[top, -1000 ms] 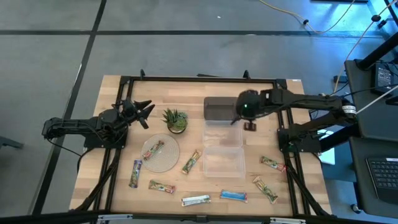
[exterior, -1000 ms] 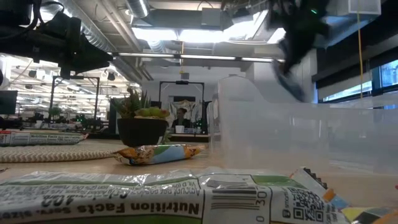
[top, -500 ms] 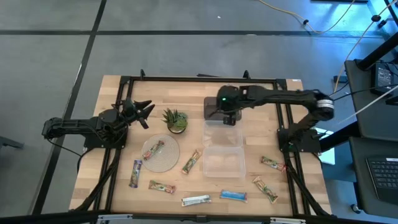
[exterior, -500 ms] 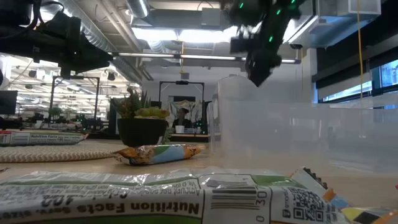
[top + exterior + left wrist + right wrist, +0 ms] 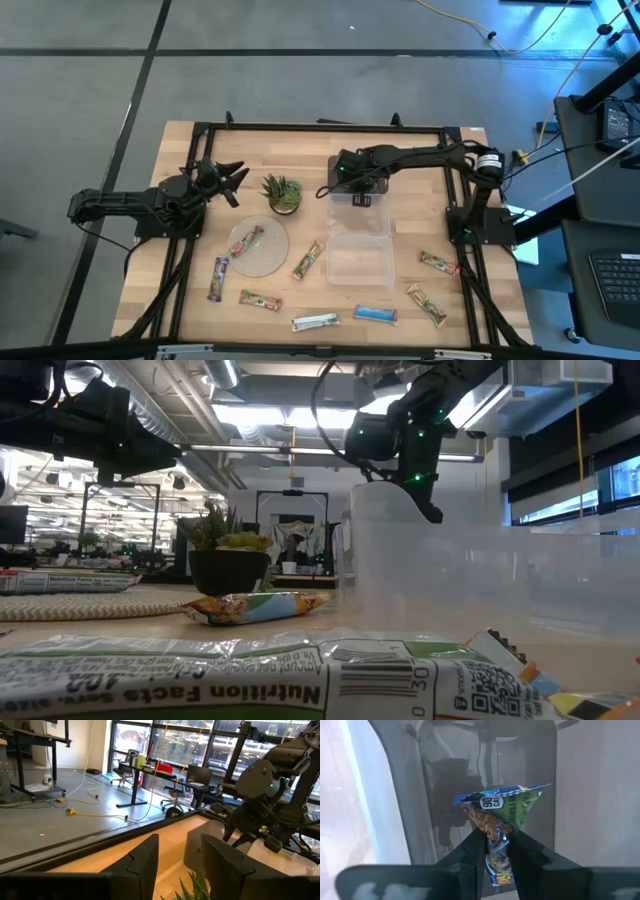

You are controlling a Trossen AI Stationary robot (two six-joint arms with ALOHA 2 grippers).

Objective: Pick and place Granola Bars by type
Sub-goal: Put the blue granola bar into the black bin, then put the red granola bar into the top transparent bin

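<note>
My right gripper opens now, since the granola bar [image 5: 499,815] is inside the grey bin's sides, so the granola bar would lie in the bin.
My right gripper [image 5: 358,190] [image 5: 495,854] hangs over a grey bin [image 5: 345,170] [image 5: 570,780] at the far middle of the table, shut on a granola bar [image 5: 499,815] in a blue and green wrapper. Other bars lie along the near half of the table: one on the round woven mat [image 5: 247,241], a purple one [image 5: 218,278], a green one [image 5: 260,299], a tan one [image 5: 308,260], a silver one [image 5: 315,321], a blue one [image 5: 375,315], and two at the right [image 5: 438,262] [image 5: 427,304]. My left gripper [image 5: 228,180] [image 5: 177,865] waits open at the left, beside the plant. My right gripper pinches the blue and green bar between its two fingers [image 5: 472,855] around the middle of the wrapper [image 5: 495,842]. The fingers point down into the grey bin. The rest of the bar sticks out past the fingertips, lifted clear above the bin's floor.
Two clear plastic containers [image 5: 358,215] [image 5: 358,262] stand just near of the grey bin. A small potted plant [image 5: 283,192] [image 5: 228,560] stands between the two arms. A black frame [image 5: 320,127] runs round the table's edges.
My right gripper has travelled toward the table's left edge, from above the right end of the clear container to above the grey bin, turning as it went. It has stayed shut on the bar, which moved with it.
</note>
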